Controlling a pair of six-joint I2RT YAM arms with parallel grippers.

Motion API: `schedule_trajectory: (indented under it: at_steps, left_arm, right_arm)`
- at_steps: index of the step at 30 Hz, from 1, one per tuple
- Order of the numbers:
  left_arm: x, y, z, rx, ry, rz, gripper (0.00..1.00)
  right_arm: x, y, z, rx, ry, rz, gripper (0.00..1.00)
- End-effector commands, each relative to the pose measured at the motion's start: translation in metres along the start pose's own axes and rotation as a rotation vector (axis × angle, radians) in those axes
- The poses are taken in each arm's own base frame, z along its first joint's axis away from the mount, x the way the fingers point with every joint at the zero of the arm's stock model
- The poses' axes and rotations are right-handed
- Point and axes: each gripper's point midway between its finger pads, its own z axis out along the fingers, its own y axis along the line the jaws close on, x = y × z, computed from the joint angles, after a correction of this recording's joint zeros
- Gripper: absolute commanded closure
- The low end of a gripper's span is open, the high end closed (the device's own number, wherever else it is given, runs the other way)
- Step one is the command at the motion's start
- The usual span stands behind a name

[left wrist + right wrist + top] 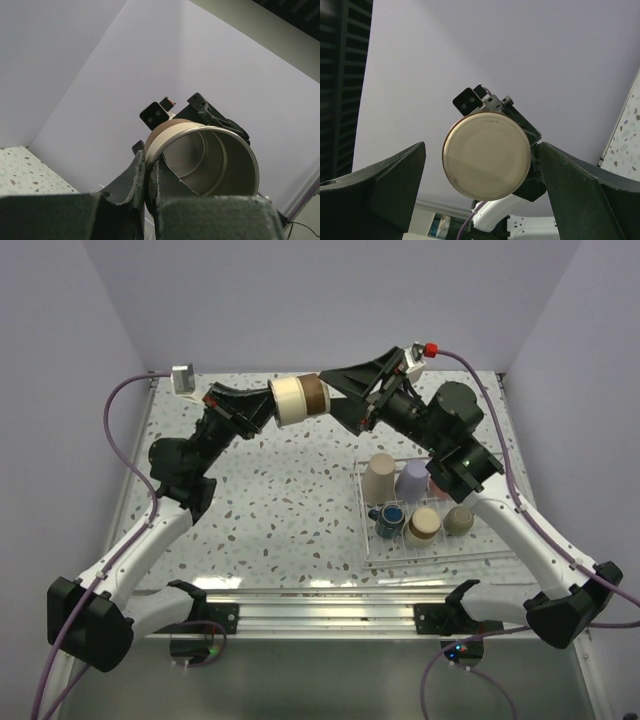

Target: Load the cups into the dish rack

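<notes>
I need to grip the short metal cup around its cream base with my right gripper next. The cup's rim then stays free, so the cup can be loaded with its opening down into the rack [366,540].
A short metal cup [300,398] with a cream and brown outside hangs on its side high above the table's far middle. My left gripper [264,406] is shut on its rim, one finger inside and one outside [131,180]; the steel inside [215,160] faces the left wrist camera. My right gripper [337,398] stands open at the cup's other end. Its fingers [395,175] flank the cream base [486,156] without touching it. The dish rack [366,540] sits at the right. It holds a beige tumbler [380,477], a lavender one [412,478], a pink one, a blue mug [390,517] and some more cups [424,524].
The right arm's wrist [455,440] hangs over the rack's far side and hides part of it. The speckled tabletop [270,510] is walled by white panels at the left, back and right. A metal rail [330,610] runs along the near edge.
</notes>
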Motion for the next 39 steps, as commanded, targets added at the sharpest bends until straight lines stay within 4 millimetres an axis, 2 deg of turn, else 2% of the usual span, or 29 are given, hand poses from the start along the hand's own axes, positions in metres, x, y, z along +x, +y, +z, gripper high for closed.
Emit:
schedule_trajectory:
  at_steps: [1,7,9,12,13,15,16,19,20,22,23,25,26,27,28,29,30,31,32,33,34,35,37,38,39]
  left_arm:
    - [-0.006,-0.003,0.002,0.021,-0.040,0.026,1.00]
    - [-0.002,0.005,0.003,0.006,-0.037,0.018,1.00]
    - [-0.002,0.007,0.003,0.001,-0.038,0.016,1.00]
    - [0.000,0.010,0.003,-0.008,-0.030,0.013,1.00]
    - [0.000,0.010,0.004,-0.009,-0.028,0.013,1.00]
    - [0.002,0.013,0.003,-0.025,-0.017,0.006,1.00]
    - [0.002,0.012,0.004,-0.027,-0.013,0.009,1.00]
    - [0.006,0.021,0.005,-0.071,0.015,0.003,0.99]
    - [0.009,0.027,0.004,-0.095,0.028,-0.003,0.96]
    - [0.012,0.032,0.002,-0.118,0.040,-0.006,0.84]
    - [0.015,0.037,0.001,-0.143,0.053,-0.014,0.70]
    - [0.014,0.039,-0.002,-0.162,0.060,0.000,0.55]
    - [0.017,0.044,-0.004,-0.188,0.078,-0.002,0.37]
    - [0.017,0.044,-0.007,-0.195,0.088,0.020,0.31]
    - [0.014,0.046,-0.008,-0.208,0.089,0.036,0.26]
    - [0.017,0.052,-0.012,-0.247,0.106,0.036,0.21]
    - [0.013,0.050,-0.015,-0.254,0.105,0.065,0.15]
    - [0.009,0.055,-0.019,-0.282,0.096,0.081,0.11]
    - [0.011,0.062,-0.025,-0.326,0.110,0.082,0.04]
    - [0.004,0.062,-0.028,-0.349,0.095,0.116,0.01]
    - [0.000,0.066,-0.032,-0.380,0.092,0.134,0.00]
    - [0.003,0.075,-0.039,-0.435,0.115,0.137,0.00]
    - [-0.006,0.076,-0.042,-0.475,0.114,0.211,0.00]
    - [-0.003,0.083,-0.049,-0.521,0.140,0.217,0.00]
    - [-0.006,0.088,-0.051,-0.544,0.146,0.256,0.00]
  right_arm:
    - [0.005,0.039,-0.001,-0.108,0.008,-0.050,0.01]
    - [0.015,0.045,0.007,-0.130,0.041,-0.047,0.02]
    - [0.017,0.045,0.008,-0.134,0.048,-0.048,0.05]
    - [0.019,0.042,0.010,-0.134,0.057,-0.049,0.22]
    - [0.020,0.040,0.011,-0.129,0.059,-0.046,0.42]
    - [0.020,0.038,0.010,-0.124,0.055,-0.047,0.58]
    - [0.019,0.036,0.011,-0.116,0.052,-0.048,0.73]
    - [0.019,0.036,0.010,-0.108,0.044,-0.064,0.89]
    - [0.018,0.036,0.009,-0.103,0.038,-0.081,0.98]
    - [0.016,0.034,0.007,-0.089,0.029,-0.101,1.00]
    - [0.016,0.029,0.006,-0.065,0.028,-0.104,1.00]
    - [0.015,0.026,0.004,-0.050,0.022,-0.118,1.00]
    - [0.013,0.026,0.003,-0.044,0.015,-0.139,1.00]
    - [0.011,0.020,0.002,-0.012,0.011,-0.148,1.00]
    - [0.009,0.028,0.000,-0.022,0.003,-0.173,1.00]
    - [0.005,0.025,-0.003,0.006,-0.005,-0.227,1.00]
    - [0.003,0.012,-0.006,0.075,-0.002,-0.243,1.00]
    - [-0.003,0.019,-0.010,0.086,-0.029,-0.279,1.00]
    - [-0.010,0.016,-0.014,0.113,-0.045,-0.344,1.00]
    - [-0.012,0.006,-0.023,0.181,-0.045,-0.367,1.00]
    - [-0.023,0.009,-0.031,0.211,-0.084,-0.440,1.00]
    - [-0.030,-0.007,-0.042,0.297,-0.086,-0.461,1.00]
    - [-0.045,-0.011,-0.064,0.374,-0.124,-0.559,1.00]
    - [-0.057,-0.018,-0.075,0.428,-0.150,-0.585,1.00]
    - [-0.058,-0.031,-0.094,0.505,-0.140,-0.602,1.00]
